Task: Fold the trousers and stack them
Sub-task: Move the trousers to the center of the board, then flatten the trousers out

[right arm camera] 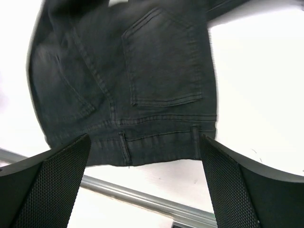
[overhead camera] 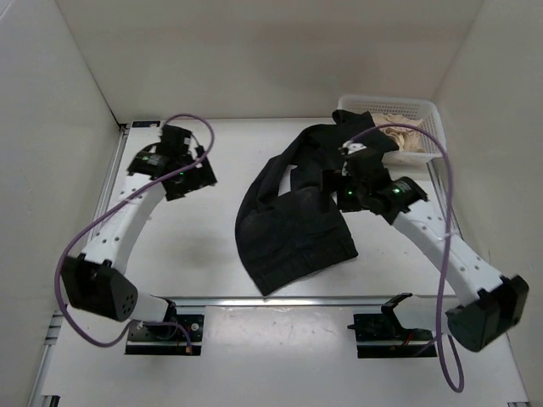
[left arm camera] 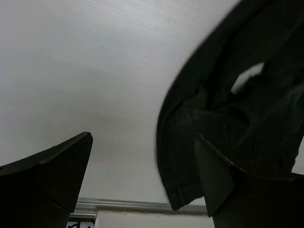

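Observation:
I need to spread the trousers for folding, so next I need to grab them with my left gripper by the outer side edge near the pocket (overhead camera: 242,242) (left arm camera: 164,138), opposite my right gripper.
A pair of black trousers (overhead camera: 293,225) lies crumpled in the middle of the table, waistband towards the near edge and one leg trailing up to the basket. My left gripper (overhead camera: 192,178) is open and empty, to the left of the trousers. In the left wrist view the gripper (left arm camera: 142,175) is over bare table, with the trousers (left arm camera: 223,109) at the right. My right gripper (overhead camera: 341,193) is open and hovers above the right side of the trousers. In the right wrist view the gripper (right arm camera: 145,183) is over the waistband and back pocket of the trousers (right arm camera: 142,80).
A white basket (overhead camera: 424,110) holding beige cloth (overhead camera: 405,136) stands at the back right, with a trouser leg draped at its left side. An aluminium rail (overhead camera: 288,299) runs along the near edge of the table. White walls enclose the table on three sides.

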`<state>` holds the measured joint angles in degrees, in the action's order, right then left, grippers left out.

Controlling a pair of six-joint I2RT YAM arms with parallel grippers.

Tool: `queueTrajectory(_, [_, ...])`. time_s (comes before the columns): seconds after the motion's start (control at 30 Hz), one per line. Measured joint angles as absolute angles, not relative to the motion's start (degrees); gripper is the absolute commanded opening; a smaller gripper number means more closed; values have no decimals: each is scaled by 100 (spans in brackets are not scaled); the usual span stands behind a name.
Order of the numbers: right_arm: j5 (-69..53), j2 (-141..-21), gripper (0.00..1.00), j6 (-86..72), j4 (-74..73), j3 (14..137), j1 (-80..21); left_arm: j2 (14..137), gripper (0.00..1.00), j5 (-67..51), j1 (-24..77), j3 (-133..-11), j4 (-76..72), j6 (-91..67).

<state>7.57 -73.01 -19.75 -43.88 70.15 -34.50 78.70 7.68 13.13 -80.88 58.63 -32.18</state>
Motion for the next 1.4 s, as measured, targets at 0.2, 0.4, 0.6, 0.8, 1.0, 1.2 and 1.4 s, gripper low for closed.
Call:
queueTrajectory(0.2, [158,-6407,100,-2427,-4128,6064,-2604,8591,100,290,2716,-6993,5168,-3599])
queueTrajectory(0.4, [-279,-6558,100,-2735,-4265,4678,-2215,8965,100,-266,3127,-5695,4737,-4160])
queueTrajectory(0.6, [-467,-6414,100,-2788,-4165,4228,-1564,9415,100,-303,3806,-5596,4292,-4624])
queueTrajectory(0.8, [-694,-7002,98,-2797,-3732,4134,-1201,10073,78,-419,4049,-6149,4364,-4703])
queueTrajectory(1.0, [-854,-7741,42,-2790,-3079,4145,-1201,10243,10,-576,4045,-6294,4128,-4576])
queueTrajectory(1.2, [-1072,-9059,0,-2797,-3221,5054,-1413,10180,10,-519,3870,-6949,4615,-4237])
queueTrajectory(1.4, [-1194,-10357,0,-2700,-4244,8965,-2117,10363,10,54,3249,-11091,6243,-3341])
